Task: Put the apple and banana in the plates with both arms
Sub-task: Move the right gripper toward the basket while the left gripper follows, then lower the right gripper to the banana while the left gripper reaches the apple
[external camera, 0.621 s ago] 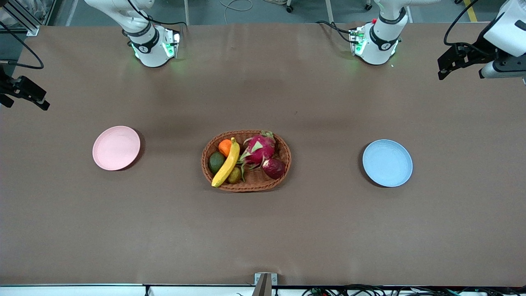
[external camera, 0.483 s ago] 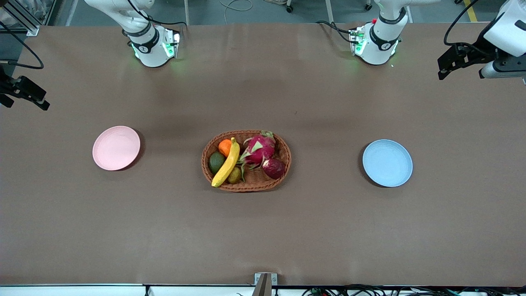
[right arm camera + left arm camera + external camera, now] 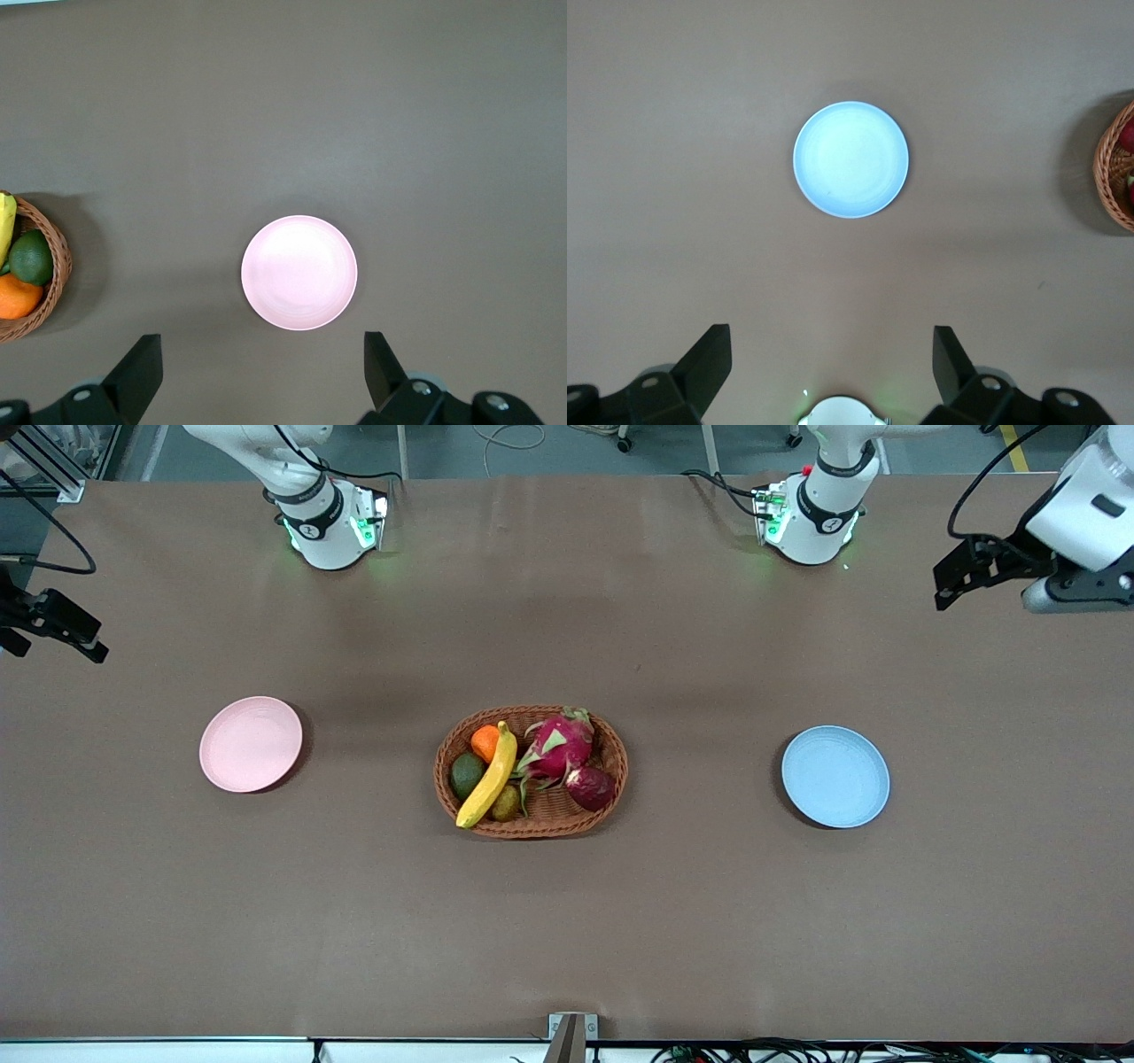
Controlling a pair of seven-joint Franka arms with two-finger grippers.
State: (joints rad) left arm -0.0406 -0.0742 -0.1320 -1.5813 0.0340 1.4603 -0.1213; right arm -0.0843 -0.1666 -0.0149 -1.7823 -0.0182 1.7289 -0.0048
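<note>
My left gripper is to grab the dark red apple by its round body (image 3: 590, 787) next, to place the apple in the blue plate (image 3: 834, 776).
The dark red apple (image 3: 590, 787) and the yellow banana (image 3: 489, 775) lie in the wicker basket (image 3: 620, 757) at the table's middle. The pink plate (image 3: 251, 743) sits empty toward the right arm's end, and it also shows in the right wrist view (image 3: 299, 272). The blue plate (image 3: 834, 776) sits empty toward the left arm's end, and it also shows in the left wrist view (image 3: 850, 159). My left gripper (image 3: 961, 576) (image 3: 833, 354) is open and empty, high over its end of the table. My right gripper (image 3: 53, 627) (image 3: 263, 359) is open and empty, high over its table end.
The basket also holds a pink dragon fruit (image 3: 558, 746), an orange fruit (image 3: 484, 741), a dark green avocado (image 3: 466, 773) and a small brownish fruit (image 3: 506, 803). The arms' bases (image 3: 330, 527) (image 3: 811, 518) stand along the edge farthest from the front camera.
My left gripper has shifted a little toward the table's middle and the front camera. The right arm, the fruit and both plates have not moved.
</note>
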